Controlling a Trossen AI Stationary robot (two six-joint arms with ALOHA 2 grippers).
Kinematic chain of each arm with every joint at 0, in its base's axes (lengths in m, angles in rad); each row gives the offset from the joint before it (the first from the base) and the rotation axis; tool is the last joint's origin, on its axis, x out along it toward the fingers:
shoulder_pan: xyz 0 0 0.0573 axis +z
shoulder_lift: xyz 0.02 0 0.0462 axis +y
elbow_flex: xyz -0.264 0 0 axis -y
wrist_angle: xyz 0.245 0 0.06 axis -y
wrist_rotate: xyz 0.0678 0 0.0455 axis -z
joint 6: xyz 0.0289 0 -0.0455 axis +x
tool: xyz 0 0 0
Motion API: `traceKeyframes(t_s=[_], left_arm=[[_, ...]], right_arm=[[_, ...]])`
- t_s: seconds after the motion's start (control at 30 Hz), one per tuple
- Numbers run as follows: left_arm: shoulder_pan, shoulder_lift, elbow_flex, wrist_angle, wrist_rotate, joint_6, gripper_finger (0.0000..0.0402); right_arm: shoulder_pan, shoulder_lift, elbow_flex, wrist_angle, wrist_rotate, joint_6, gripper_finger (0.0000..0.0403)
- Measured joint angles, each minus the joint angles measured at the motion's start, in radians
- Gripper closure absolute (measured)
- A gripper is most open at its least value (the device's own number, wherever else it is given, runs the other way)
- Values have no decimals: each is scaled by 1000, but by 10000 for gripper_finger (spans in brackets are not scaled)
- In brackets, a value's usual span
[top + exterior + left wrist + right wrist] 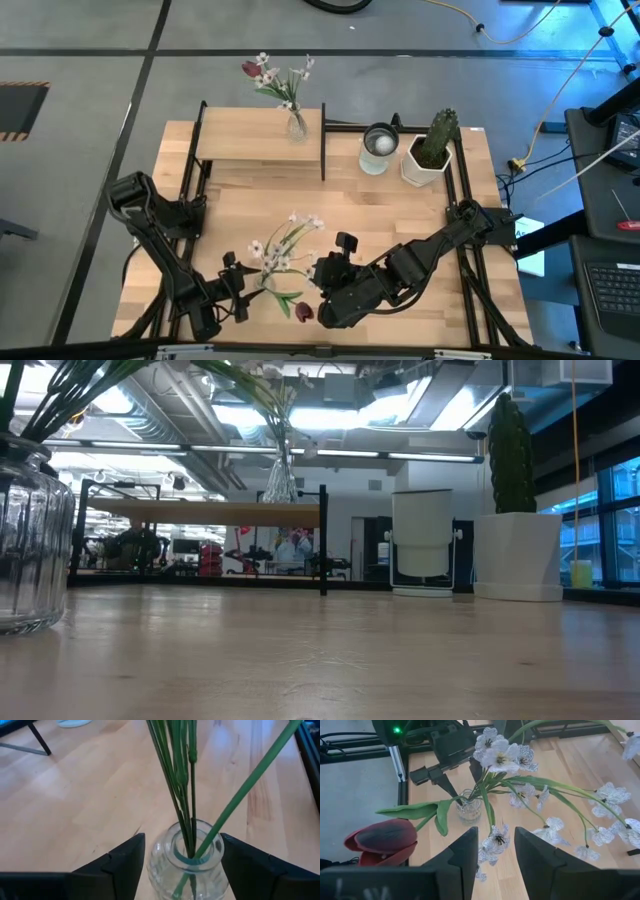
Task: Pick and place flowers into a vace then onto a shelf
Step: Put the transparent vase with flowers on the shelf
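Note:
The left gripper needs to set the flowers onto the shelf (pixel 258 142), so next it needs to grab the glass vase by its neck (pixel 264 280).
A clear glass vase (pixel 268 284) stands upright on the wooden table near its front edge. It holds green stems with white blossoms (pixel 292 238) and a dark red tulip head (pixel 302 311). My left gripper (pixel 238 292) is open, with one finger on each side of the vase (pixel 187 867). My right gripper (pixel 322 278) is open, just to the right of the bouquet. Its fingers stand on either side of a white blossom (pixel 495 842), and the tulip (pixel 380 840) lies off to one side. In the low view the vase (pixel 25 540) rests on its base. The shelf (pixel 258 142) at the back carries a second vase of flowers (pixel 297 124). My left gripper has its two fingers (pixel 125 865) on either side of the vase's body (pixel 160 870), coming level from the table's left. I cannot tell whether they touch the glass. The vase stands upright on the table.
A white cylinder (pixel 378 148) and a green cactus in a white pot (pixel 432 150) stand at the back right, beside the shelf's black posts (pixel 323 140). Bare tabletop (pixel 400 215) lies between the arms and the shelf.

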Motion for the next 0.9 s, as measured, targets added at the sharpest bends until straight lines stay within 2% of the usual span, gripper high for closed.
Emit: traceKeyframes(t_s=[0.2,0.57,0.9], left_arm=[[0,21,0,10,-3,-63,178],[0,24,0,1,-36,-65,243],[0,6,-1,-26,-26,-66,241]], right_arm=[[0,0,0,0,0,-1,273],[0,0,0,0,0,-1,273],[0,0,0,0,0,-3,273]])
